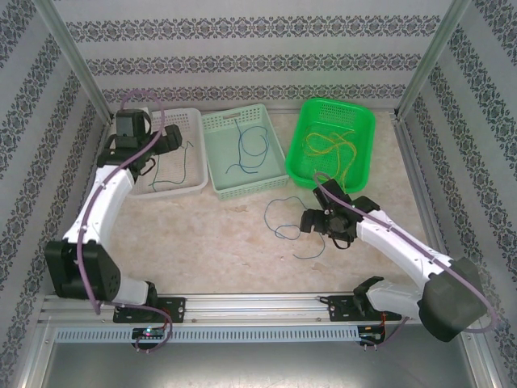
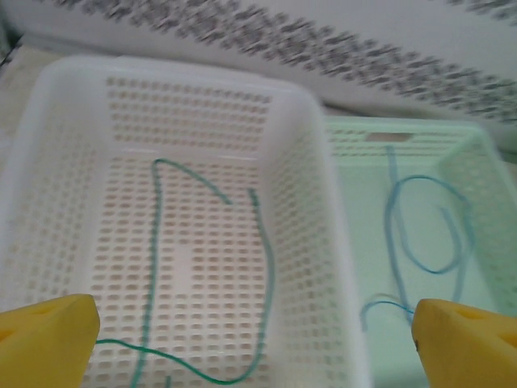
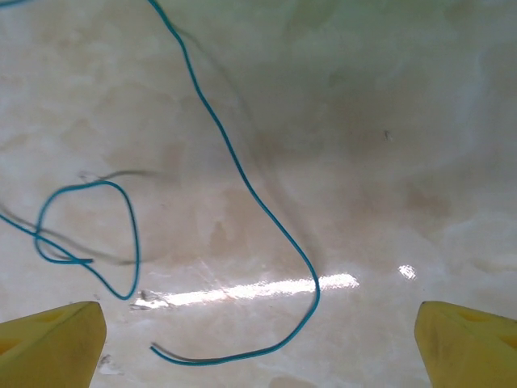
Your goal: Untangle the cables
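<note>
The right gripper grabs the loose blue cable near its curved end next, away from its loop. The rest stays free to trail and untangle.
The cables lie sorted by colour. A dark green cable curls on the floor of the white basket, and my left gripper hovers over it, open and holding nothing. From above, that left gripper hangs over the white basket's middle. A blue cable rests in the mint basket. Yellow cables are piled in the bright green basket. Another blue cable lies loose on the table, under my open right gripper, whose yellow fingertips flank its curved end. Seen from overhead, the right gripper sits beside this blue cable.
The three baskets stand in a row at the back of the marble table. Patterned walls and metal posts close the sides and back. A metal rail carries both arm bases at the near edge.
</note>
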Robot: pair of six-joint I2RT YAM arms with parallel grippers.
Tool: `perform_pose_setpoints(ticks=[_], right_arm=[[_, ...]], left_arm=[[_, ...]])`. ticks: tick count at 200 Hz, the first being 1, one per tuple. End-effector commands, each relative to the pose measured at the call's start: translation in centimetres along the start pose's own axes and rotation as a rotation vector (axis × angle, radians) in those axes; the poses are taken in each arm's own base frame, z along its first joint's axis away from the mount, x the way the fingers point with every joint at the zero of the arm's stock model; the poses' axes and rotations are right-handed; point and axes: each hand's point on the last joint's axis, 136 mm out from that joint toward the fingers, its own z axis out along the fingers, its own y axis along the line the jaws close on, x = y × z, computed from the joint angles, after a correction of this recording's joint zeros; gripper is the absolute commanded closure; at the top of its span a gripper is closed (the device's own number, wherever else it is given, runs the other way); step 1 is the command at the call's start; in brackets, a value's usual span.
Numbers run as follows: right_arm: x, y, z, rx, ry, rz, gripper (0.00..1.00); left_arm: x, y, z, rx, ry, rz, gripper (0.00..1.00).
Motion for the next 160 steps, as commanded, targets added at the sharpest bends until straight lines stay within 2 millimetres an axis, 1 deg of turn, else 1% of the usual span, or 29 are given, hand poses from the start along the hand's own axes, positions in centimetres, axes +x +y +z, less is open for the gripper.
perform_pose_setpoints(ticks=[1,11,29,49,62,75,94,109,133,145,160], right_arm=[[0.3,-0.5,1.0,0.029,0.02,0.023,0.04],[0.2,-0.5,1.5,0.041,0.028,0.015,0.05],[0.6,-1.0,2.7,0.079,0.061,0.007,0.08],[1.0,-1.2,4.0,0.105,0.089,0.004,0.11],[0.9,-1.3,4.7,0.123,0.094,-0.002,0.15],[0.9,-1.4,5.4,0.137,0.104,-0.009,0.19],[1.0,-1.5,6.4,0.15,0.12,-0.016,0.22],[0.6,-1.8,6.5,0.18,0.11,-0.032,0.25],[0.2,-2.3,6.7,0.202,0.102,-0.029,0.36],[0.0,-2.3,6.8,0.211,0.103,-0.043,0.38],[-0.1,-2.1,6.9,0.222,0.111,-0.073,0.43]], left_arm=[[0.0,-2.6,-1.0,0.091,-0.051,0.007,0.0],[0.5,-3.4,-1.4,0.118,-0.047,0.005,0.0],[1.6,-4.1,-2.2,0.149,-0.039,-0.005,0.0],[2.5,-4.0,-3.1,0.165,-0.039,-0.011,0.0],[3.0,-3.9,-3.6,0.167,-0.038,-0.003,0.0],[3.2,-3.8,-4.1,0.168,-0.035,0.003,0.0],[3.6,-3.5,-4.6,0.161,-0.033,0.012,0.0],[3.6,-3.1,-4.9,0.144,-0.039,0.02,0.0],[3.9,-3.2,-5.0,0.149,-0.033,0.023,0.0],[4.0,-3.2,-5.0,0.153,-0.031,0.019,0.0],[4.2,-3.1,-4.9,0.146,-0.028,0.012,0.0]])
